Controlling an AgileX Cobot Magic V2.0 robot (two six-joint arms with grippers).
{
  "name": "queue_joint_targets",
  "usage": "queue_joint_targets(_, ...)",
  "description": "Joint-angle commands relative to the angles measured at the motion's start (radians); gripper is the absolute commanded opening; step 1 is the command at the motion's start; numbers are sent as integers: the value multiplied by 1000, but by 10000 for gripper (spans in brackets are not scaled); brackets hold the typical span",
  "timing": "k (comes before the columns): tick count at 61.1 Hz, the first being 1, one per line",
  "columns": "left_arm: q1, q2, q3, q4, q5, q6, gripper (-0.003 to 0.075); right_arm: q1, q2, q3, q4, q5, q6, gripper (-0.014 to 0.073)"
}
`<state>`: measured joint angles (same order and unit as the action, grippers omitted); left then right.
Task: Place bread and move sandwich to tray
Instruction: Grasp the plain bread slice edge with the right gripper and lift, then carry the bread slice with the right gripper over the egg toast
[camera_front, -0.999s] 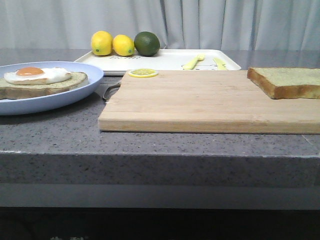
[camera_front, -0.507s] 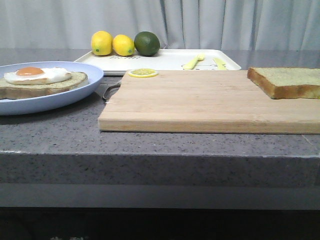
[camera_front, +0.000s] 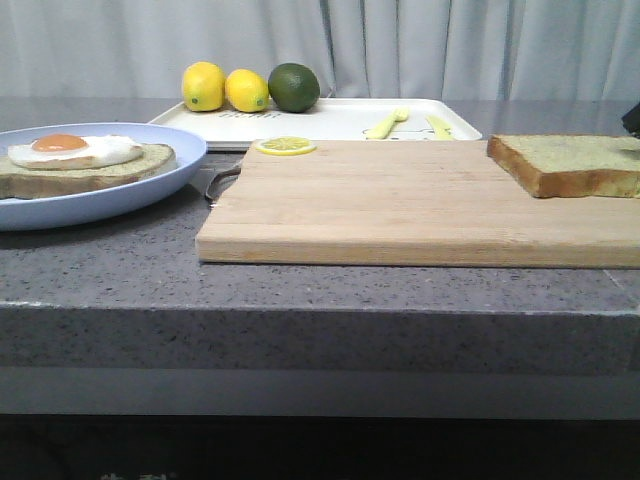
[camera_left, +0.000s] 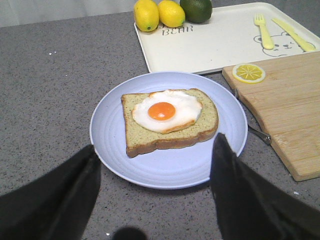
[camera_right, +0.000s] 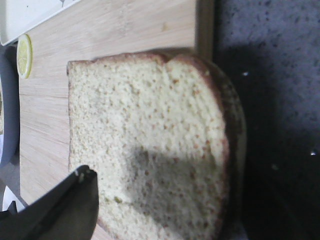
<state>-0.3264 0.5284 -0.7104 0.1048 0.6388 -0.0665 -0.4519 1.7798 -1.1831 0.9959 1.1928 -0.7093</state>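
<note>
My right gripper should close on the bread now: its fingers are on both sides of the bread (camera_right: 150, 125), with one finger next to its thick crust (camera_right: 232, 135).
The bread (camera_front: 570, 162) lies at the right end of the wooden cutting board (camera_front: 400, 200); it fills the right wrist view (camera_right: 150, 140). My right gripper (camera_front: 632, 118) shows only as a dark bit at the right edge. One finger (camera_right: 75, 205) presses on the slice's edge and the other is hidden. The sandwich (camera_front: 90, 165), an egg-topped slice, sits on the pale blue plate (camera_front: 150, 185) at the left. My left gripper (camera_left: 155, 142) is open and empty over the plate's (camera_left: 165, 170) near rim. The white tray (camera_front: 330, 125) lies at the back.
Two lemons (camera_front: 225, 88) and an avocado (camera_front: 294, 87) stand on the tray's far left corner. A yellow fork and knife (camera_front: 410, 124) lie on its right part. A lemon slice (camera_front: 286, 146) lies on the board's back left corner. The counter's front edge is near.
The bread has shifted slightly to the left on the board. A dark part of my right gripper has come into view at the right edge.
</note>
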Motion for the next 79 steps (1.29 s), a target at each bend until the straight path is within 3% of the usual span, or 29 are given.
queue_joint_targets(1, -8, 10, -28, 5, -75, 0, 463, 5, -37, -24, 45, 142, -14, 468)
queue_joint_targets(12, -8, 10, -28, 5, -75, 0, 463, 5, -37, -24, 53, 142, -14, 234)
queue_joint_targets(19, -8, 10, -28, 5, -75, 0, 463, 5, -45, -24, 55, 142, -11, 160)
queue_joint_targets(39, -8, 10, -28, 5, -75, 0, 463, 5, -184, -24, 101, 142, -7, 151)
queue_joint_targets(60, -8, 10, -28, 7, -75, 0, 463, 20, -306, -24, 302, 142, -6, 151)
queue_joint_targets(68, -8, 10, -28, 7, -77, 0, 463, 86, -313, -24, 381, 142, -6, 151)
queue_joint_targets(79, -8, 10, -28, 7, -77, 0, 463, 264, -312, -24, 498, 88, -6, 151)
